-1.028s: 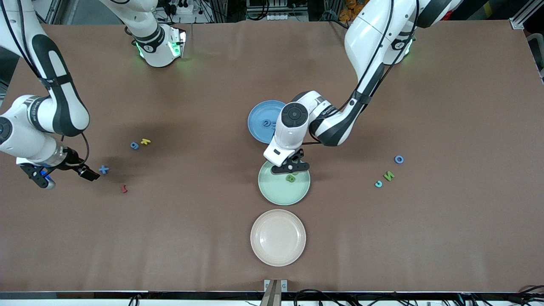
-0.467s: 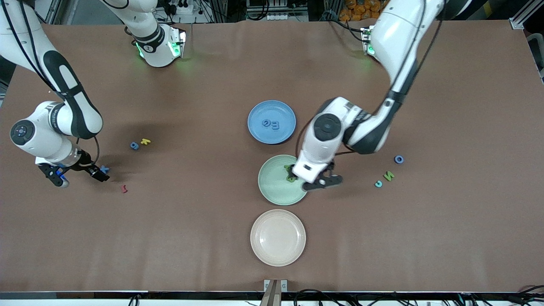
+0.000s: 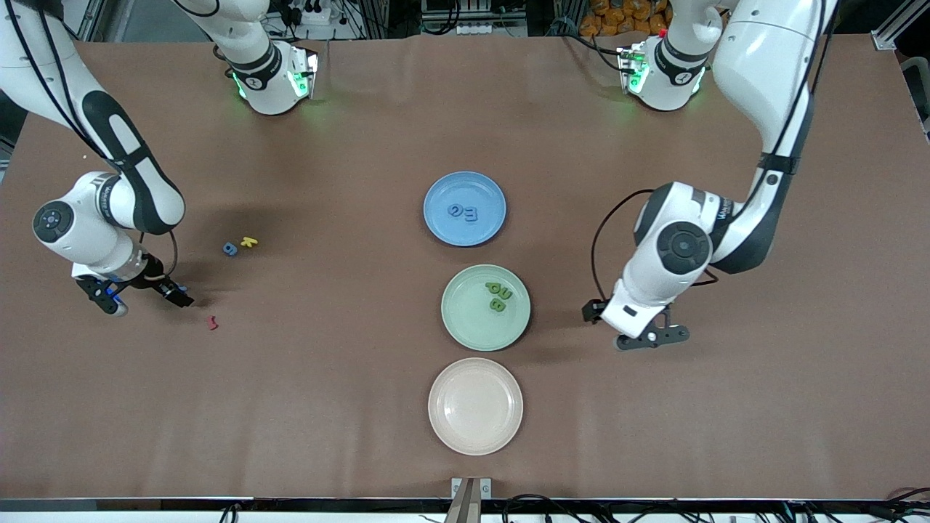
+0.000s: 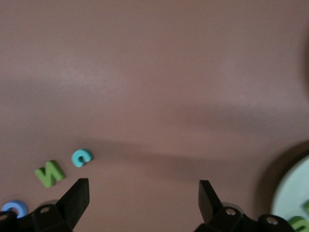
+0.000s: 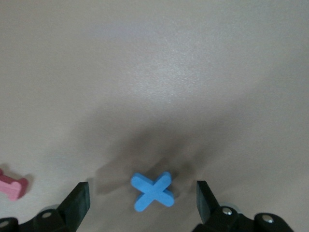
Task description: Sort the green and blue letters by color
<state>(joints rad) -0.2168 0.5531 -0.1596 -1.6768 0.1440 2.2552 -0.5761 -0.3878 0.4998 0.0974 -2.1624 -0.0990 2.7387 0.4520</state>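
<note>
My right gripper's fingers stand beside the blue X's arms, so my right gripper closes on the blue X now.
My right gripper point(image 3: 173, 294) is open and low over the table; the blue X point(image 5: 153, 190) lies between its fingers in the right wrist view point(image 5: 141, 193), hidden in the front view. My left gripper point(image 3: 647, 336) is open and empty point(image 4: 143, 189), over bare table beside the green plate point(image 3: 465, 330). Three green letters point(image 3: 498, 297) lie in that plate. Two blue letters point(image 3: 463, 211) lie in the blue plate point(image 3: 443, 190). A green N point(image 4: 49, 173) and a blue O point(image 4: 14, 208) show in the left wrist view, hidden by the arm in the front view. Another blue letter point(image 3: 229, 248) lies toward the right arm's end.
A beige plate point(image 3: 475, 436) sits nearest the front camera. A yellow letter point(image 3: 249, 241) lies beside the loose blue letter. A dark red letter point(image 3: 212, 322) lies near my right gripper, pink in the right wrist view point(image 5: 12, 186). A cyan C point(image 4: 81, 157) lies beside the green N.
My left gripper left the green plate, which now shows three green letters, and swung toward the left arm's end. My right gripper shifted over the blue X.
</note>
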